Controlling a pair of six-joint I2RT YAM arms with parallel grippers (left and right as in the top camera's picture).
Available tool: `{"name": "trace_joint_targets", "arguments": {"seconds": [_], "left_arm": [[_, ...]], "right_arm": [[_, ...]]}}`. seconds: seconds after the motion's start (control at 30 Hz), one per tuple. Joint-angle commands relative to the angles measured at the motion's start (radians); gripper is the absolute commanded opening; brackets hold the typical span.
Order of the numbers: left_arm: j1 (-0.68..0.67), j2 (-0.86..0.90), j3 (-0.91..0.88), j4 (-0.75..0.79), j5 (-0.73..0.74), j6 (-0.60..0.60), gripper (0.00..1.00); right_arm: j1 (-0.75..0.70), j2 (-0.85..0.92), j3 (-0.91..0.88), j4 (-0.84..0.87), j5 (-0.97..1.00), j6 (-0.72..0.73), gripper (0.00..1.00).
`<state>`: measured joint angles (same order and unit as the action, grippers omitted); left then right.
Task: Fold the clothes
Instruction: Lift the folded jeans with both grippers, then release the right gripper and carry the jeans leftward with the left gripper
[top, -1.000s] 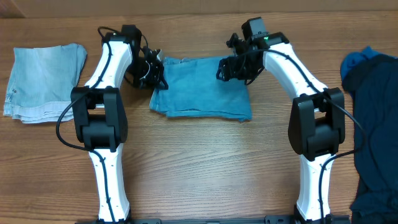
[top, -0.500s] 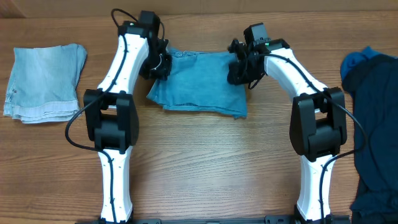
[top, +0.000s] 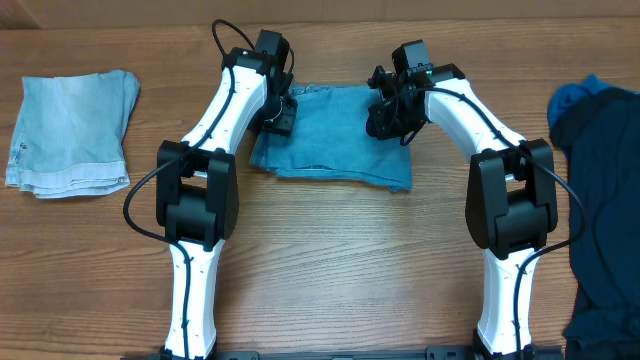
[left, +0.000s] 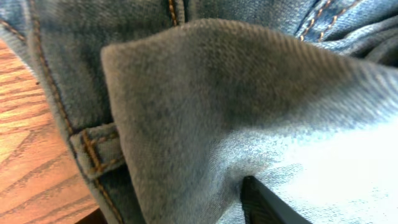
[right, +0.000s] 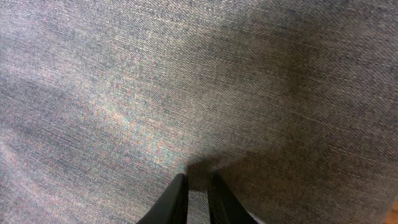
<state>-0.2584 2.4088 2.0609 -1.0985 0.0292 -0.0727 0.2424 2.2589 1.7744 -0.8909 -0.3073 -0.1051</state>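
Observation:
My left gripper grabs the folded jeans around all layers at the belt-loop edge next, to stack them on the paler denim.
The jeans lie folded into a blue rectangle at the back middle of the table. My left gripper is at their left edge. In the left wrist view a thick fold of denim with a belt loop fills the frame; only one finger shows, well off centre, so the jaws stand apart around the fold. My right gripper is pressed onto the jeans' upper right part. Its fingers are nearly together, with no denim gripped between them.
A paler folded denim piece lies at the table's far left. A heap of dark blue garments covers the right edge. Bare wooden table stretches in front of the jeans, between the two arm bases.
My left arm has swung right, pushing the jeans slightly to the right. The right gripper came down onto the jeans and closed without catching them.

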Motion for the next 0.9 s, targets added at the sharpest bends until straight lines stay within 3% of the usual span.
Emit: {"name": "trace_joint_targets", "arguments": {"seconds": [0.0,0.07,0.1,0.13,0.17,0.27,0.3,0.53,0.7,0.87], "left_arm": [[-0.015,0.010,-0.059,0.032,0.077,0.024,0.58],[-0.015,0.010,-0.063,0.037,0.092,0.025,0.59],[-0.015,0.010,-0.063,0.038,0.105,0.024,0.50],[-0.015,0.010,-0.063,0.038,0.126,0.025,0.31],[-0.015,0.010,-0.063,0.038,0.145,0.025,0.04],[-0.015,0.010,-0.058,0.029,0.182,0.025,0.04],[-0.010,0.010,-0.039,0.006,0.178,0.028,0.04],[0.029,-0.009,0.267,-0.167,0.178,-0.008,0.04],[0.076,-0.010,0.476,-0.199,0.174,-0.233,0.04],[0.138,-0.010,0.574,-0.171,0.174,-0.415,0.04]], "right_arm": [[-0.002,0.004,0.006,0.002,-0.001,-0.004,0.15],[-0.002,0.004,0.006,0.003,0.000,-0.004,0.15],[-0.002,0.004,0.006,0.003,0.000,-0.004,0.15],[-0.002,0.004,0.006,0.003,-0.001,-0.004,0.15],[-0.002,0.004,0.006,0.003,-0.001,-0.004,0.15],[-0.002,0.004,0.006,0.003,0.000,-0.004,0.15],[-0.002,0.004,0.006,0.003,0.000,-0.004,0.05],[-0.022,-0.155,0.143,-0.111,0.070,0.069,0.04],[-0.114,-0.272,0.145,-0.209,0.124,0.157,0.05],[-0.222,-0.276,0.145,-0.310,0.124,0.169,0.05]]}}
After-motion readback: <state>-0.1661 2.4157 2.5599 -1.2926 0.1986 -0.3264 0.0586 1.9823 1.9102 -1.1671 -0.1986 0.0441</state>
